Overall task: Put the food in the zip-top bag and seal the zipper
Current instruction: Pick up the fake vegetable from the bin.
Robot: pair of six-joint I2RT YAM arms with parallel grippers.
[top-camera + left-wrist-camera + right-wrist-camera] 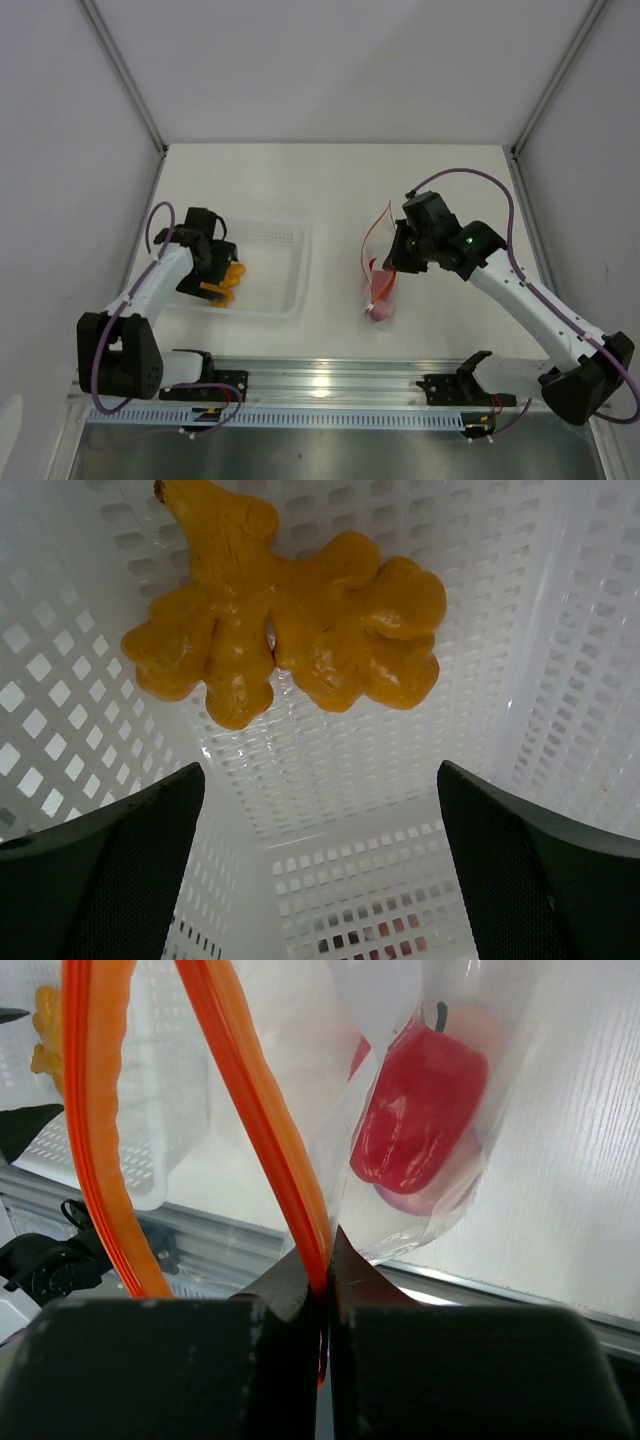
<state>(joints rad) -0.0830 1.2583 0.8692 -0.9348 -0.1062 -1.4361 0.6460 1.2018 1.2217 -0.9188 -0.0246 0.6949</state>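
Note:
I need to grab the orange-yellow food's outer lobes next with my left gripper, away from the narrow stem, so the rest enters the zip-top bag first.
The lumpy orange-yellow food piece [300, 630] lies in the left end of a white perforated tray [350, 770]. My left gripper [318, 770] is open just above it, one finger on each side, not touching; both show from above [228, 285]. My right gripper [322, 1270] is shut on one lip of the red-orange zipper [250, 1110] and holds the clear zip-top bag [460, 1210] open and hanging [380, 270]. The red pepper [420, 1110] is inside the bag. A pinkish shape [380, 312] lies under it; I cannot tell if it is the purple piece.
The white tray [275, 235] stands left of centre. A metal rail [320, 385] runs along the near edge with both arm bases. Grey walls close in the table at the left, right and back.

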